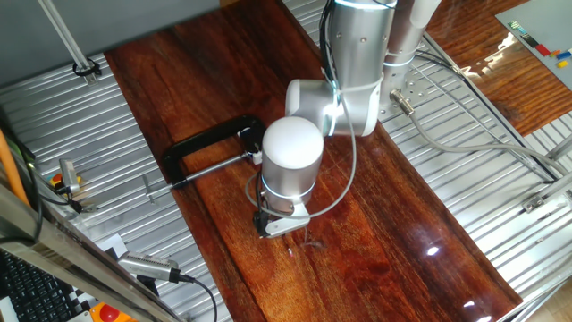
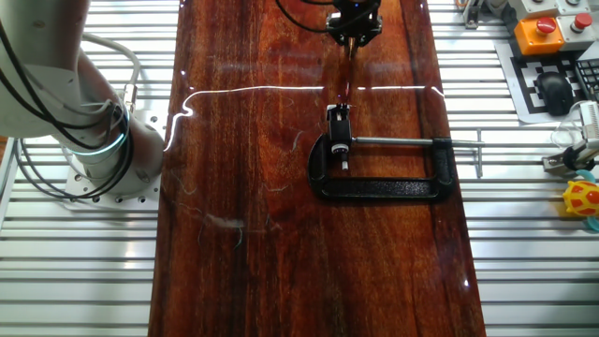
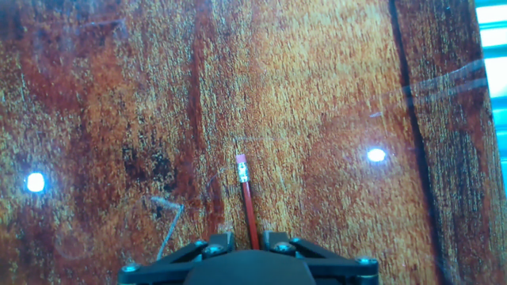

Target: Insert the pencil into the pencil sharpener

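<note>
Next, my gripper picks up the pencil by its red body below the eraser, so that the tip is free to go into the sharpener.
The pencil is a thin red stick with a pale pink end, lying on the red-brown wood. It runs from that end back between my fingers. My gripper is low over the table and stands open, one finger on each side of the pencil with a gap on both sides. The gripper also shows in one fixed view and at the top edge of the other fixed view. The pencil sharpener is a small white block at the jaw of the black clamp, also seen in one fixed view. It is outside the hand view.
A black C-shaped clamp with a long screw rod lies on the wood between the gripper and the table's middle. Ribbed metal surfaces flank the wooden board. An emergency stop box and a yellow toy sit off to the side.
</note>
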